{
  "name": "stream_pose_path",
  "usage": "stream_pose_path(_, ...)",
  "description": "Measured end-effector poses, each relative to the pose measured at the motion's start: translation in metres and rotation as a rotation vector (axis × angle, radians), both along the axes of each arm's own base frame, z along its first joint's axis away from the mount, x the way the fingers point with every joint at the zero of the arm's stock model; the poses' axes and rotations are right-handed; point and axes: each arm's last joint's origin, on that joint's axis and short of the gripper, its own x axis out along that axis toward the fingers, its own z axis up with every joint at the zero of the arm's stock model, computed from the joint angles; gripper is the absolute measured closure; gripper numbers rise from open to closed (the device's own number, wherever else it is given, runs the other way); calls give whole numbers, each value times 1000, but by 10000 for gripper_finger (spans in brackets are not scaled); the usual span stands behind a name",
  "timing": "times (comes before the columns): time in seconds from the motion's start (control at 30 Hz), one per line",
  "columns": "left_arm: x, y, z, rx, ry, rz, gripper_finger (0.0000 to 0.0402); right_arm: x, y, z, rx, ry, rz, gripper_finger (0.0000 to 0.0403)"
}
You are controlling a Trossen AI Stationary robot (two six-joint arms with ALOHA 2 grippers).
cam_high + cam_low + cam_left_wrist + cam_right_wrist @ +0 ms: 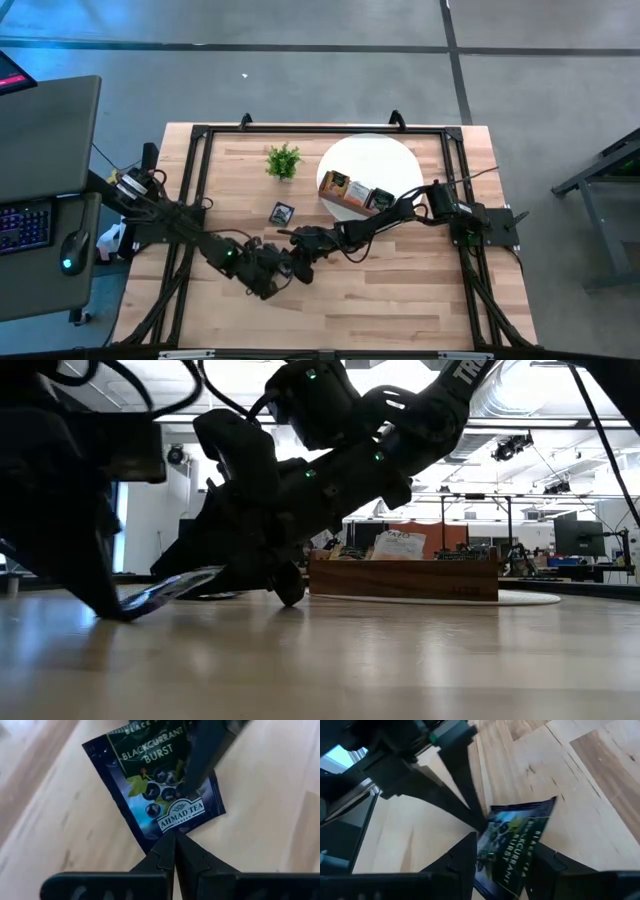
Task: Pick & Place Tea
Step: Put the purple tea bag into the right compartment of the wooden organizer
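Note:
I should grab the Blackcurrant Burst sachet by its front and back with my right gripper next. Then it can go in the brown wooden tray (355, 194).
A dark blue tea sachet (160, 795) marked Blackcurrant Burst hangs tilted just above the table (400, 290), near its middle; the low view shows the sachet (175, 588) slanting, its lower end close to the wood. My left gripper (175, 834) is shut on one edge of it. My right gripper (507, 855) reaches in from the table's right with the sachet between its two fingers. In the high view both grippers (296, 258) meet over it and hide it. A second dark sachet (282, 213) lies flat on the table behind them. My left gripper pinches the sachet's edge below the Ahmad Tea mark (172, 827) between its two fingertips, only at the rim. It comes slanting down from the table's left. The sachet stands out beyond the fingers, tilted. My right gripper has the sachet between its fingers, one finger (465, 857) at its printed front and the other finger (550, 862) at its back. It comes low from the table's right. The sachet's far end (540, 807) sticks out past the fingertips.
A brown wooden tray (335, 205) with several sachets stands on a white round mat (395, 160) at the back right; its wall (400, 578) shows in the low view. A small green plant (284, 160) stands at the back. Black frame rails (195, 170) border the table.

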Motion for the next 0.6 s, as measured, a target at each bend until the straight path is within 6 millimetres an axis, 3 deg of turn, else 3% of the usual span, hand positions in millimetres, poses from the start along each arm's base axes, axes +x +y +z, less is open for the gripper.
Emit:
stream_pose_path(0.17,6,8,0,19,-8,-15,397,-1,0,-2,-32,17,10,293)
stream_pose_path(0.43,6,8,0,14,0,-25,401,-3,-7,4,-108,7,60,391)
stream_pose_path(0.6,6,8,0,16,0,-24,401,-13,-23,31,-189,98,66,386)
